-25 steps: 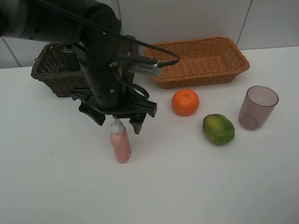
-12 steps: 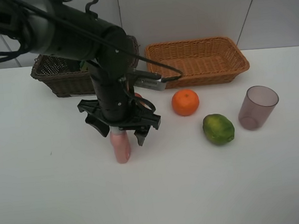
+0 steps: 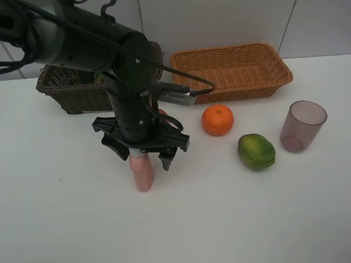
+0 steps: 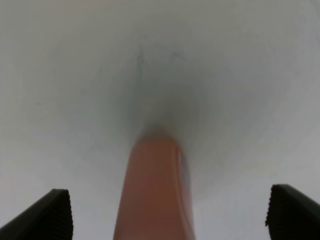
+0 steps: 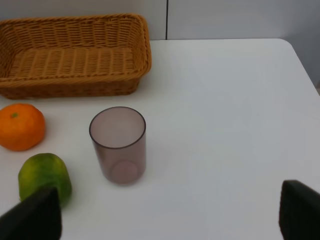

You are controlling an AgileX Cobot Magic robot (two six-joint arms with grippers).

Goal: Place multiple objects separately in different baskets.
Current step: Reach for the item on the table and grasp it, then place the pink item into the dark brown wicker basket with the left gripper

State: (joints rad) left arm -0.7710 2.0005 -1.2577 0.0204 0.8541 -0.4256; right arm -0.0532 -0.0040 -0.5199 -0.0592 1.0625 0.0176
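My left gripper needs to close on the bottle now: my fingers reach past the white cap [image 3: 138,152] to either side of the pink body [image 3: 141,166].
A pink white-capped bottle [image 3: 142,173] stands upright on the white table, and my left gripper [image 3: 142,156] is lowered over its top, open, with one finger on each side. In the left wrist view the bottle [image 4: 155,195] rises between the wide-apart fingertips [image 4: 47,215] without touching them. An orange [image 3: 217,120], a green citrus fruit [image 3: 256,151] and a translucent purple cup [image 3: 302,125] sit to the right. The dark brown basket [image 3: 66,89] and the light tan basket [image 3: 232,70] stand at the back. My right gripper [image 5: 165,215] is open and holds nothing, short of the cup [image 5: 118,145].
The left arm hides part of the dark basket and the table behind it. A cable [image 3: 182,75] runs from the arm past the tan basket's corner. The right wrist view shows the table's right edge [image 5: 300,60].
The left gripper came down over the pink bottle, its fingers now beside the bottle's neck. It has barely moved in the last half second. The other objects stayed put.
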